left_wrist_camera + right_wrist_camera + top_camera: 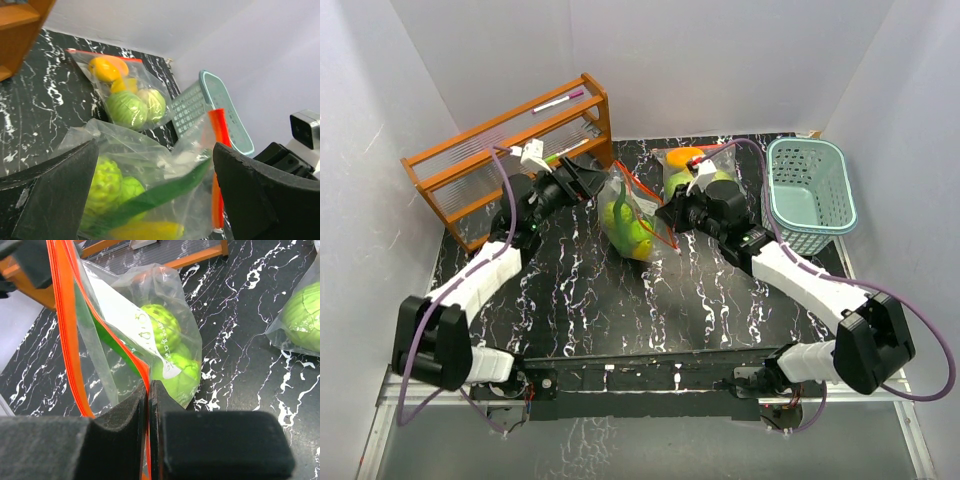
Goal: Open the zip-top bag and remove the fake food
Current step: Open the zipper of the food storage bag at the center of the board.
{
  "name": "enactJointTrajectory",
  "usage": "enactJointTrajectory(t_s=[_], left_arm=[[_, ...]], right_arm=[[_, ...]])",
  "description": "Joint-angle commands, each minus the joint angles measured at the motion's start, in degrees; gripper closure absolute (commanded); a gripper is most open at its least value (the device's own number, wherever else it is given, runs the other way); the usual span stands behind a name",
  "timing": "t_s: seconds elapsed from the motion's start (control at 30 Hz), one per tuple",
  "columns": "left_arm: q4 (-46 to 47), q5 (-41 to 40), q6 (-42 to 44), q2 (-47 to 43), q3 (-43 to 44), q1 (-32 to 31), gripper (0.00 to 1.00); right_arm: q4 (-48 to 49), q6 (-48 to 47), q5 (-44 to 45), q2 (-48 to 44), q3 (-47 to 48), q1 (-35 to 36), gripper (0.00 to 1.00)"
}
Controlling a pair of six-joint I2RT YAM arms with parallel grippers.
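Note:
The left gripper needs to grab the bag next by its loose orange-red zip edge point(220, 131). That should keep the bag's opening open so the fake food can be removed.
A clear zip-top bag point(628, 225) with an orange-red zip strip point(67, 335) stands mid-table. It holds fake food: round green pieces point(162, 330), a bumpy green ball point(105, 182), a long green piece and a yellow piece point(150, 231). My right gripper point(148, 390) is shut on the bag's zip edge; in the top view it point(670, 215) is at the bag's right. My left gripper point(155, 165) is open, its fingers wide on either side of the bag's top; in the top view it point(590, 182) is at the bag's upper left.
A second zip-top bag point(695, 170) with orange pieces and two pale-green cabbage-like balls point(127, 109) lies behind. A pale-teal slotted basket point(808, 195) stands at the right. A wooden rack point(510, 150) stands at the back left. White walls enclose the table.

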Motion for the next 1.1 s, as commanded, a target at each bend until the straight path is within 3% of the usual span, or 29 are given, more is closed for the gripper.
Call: enactJointTrajectory(t_s=[0.0, 0.13, 0.27, 0.6, 0.7, 0.93, 1.07], left_arm=[[-16.31, -13.79, 3.16, -7.25, 1.91, -3.26, 0.03], [-30.88, -24.52, 5.62, -6.57, 9.07, -10.74, 0.03], [-37.94, -36.85, 7.38, -4.19, 14.29, -18.79, 0.03], [-42.79, -50.38, 2.61, 3.1, 17.74, -30.8, 0.05], [-45.48, -51.89, 2.16, 5.59, 19.67, -31.46, 0.16], [-46.14, -52.9, 2.04, 5.23, 20.54, -31.77, 0.77], [-46.62, -52.96, 3.37, 4.25, 21.07, -31.74, 0.91]], right_arm=[[1.18, 4.37, 1.73, 1.09, 3.75, -0.17, 0.93], [2.35, 7.15, 3.22, 1.33, 3.07, -0.07, 0.93], [3.13, 8.52, 5.38, 0.12, 2.29, 0.69, 0.93], [1.5, 6.93, 13.89, -0.17, 3.35, 4.95, 0.93], [1.25, 6.35, 15.96, -0.27, 3.8, 6.48, 0.93], [-0.16, 4.76, 21.17, -0.74, 3.77, 8.0, 0.93], [-1.07, 3.51, 26.51, -1.81, 3.12, 8.02, 0.93]])
